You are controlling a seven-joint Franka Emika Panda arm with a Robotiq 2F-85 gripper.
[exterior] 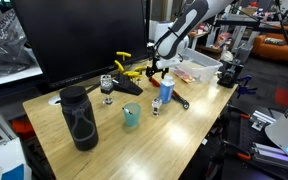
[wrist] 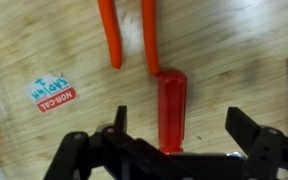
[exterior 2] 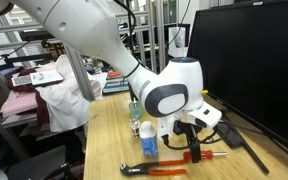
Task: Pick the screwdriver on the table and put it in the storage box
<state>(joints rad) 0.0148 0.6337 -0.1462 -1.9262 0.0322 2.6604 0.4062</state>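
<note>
The screwdriver's red-orange handle (wrist: 172, 108) is still below the gripper's fingers, and the table shows under the fingers. My gripper needs to go down first and then close on the screwdriver.
The screwdriver (wrist: 171, 108) lies flat on the wooden table, and its red-orange handle shows in the wrist view; its shaft is hidden under the gripper body. My gripper (wrist: 182, 125) is open and low over it, with one finger on each side of the handle and not touching it. In both exterior views the gripper (exterior: 162, 68) (exterior 2: 194, 138) points down at the table, next to the blue bottle (exterior: 167, 90). The storage box (exterior: 210, 62), of clear whitish plastic, stands at the table's far corner just beyond the gripper.
Red-orange pliers handles (wrist: 124, 35) lie just past the screwdriver. Yellow-handled tools (exterior: 129, 72), a black tool (exterior: 182, 101), a teal cup (exterior: 131, 115), a glass (exterior: 106, 88) and a tall black jug (exterior: 79, 118) stand on the table. A monitor (exterior: 84, 40) stands behind them.
</note>
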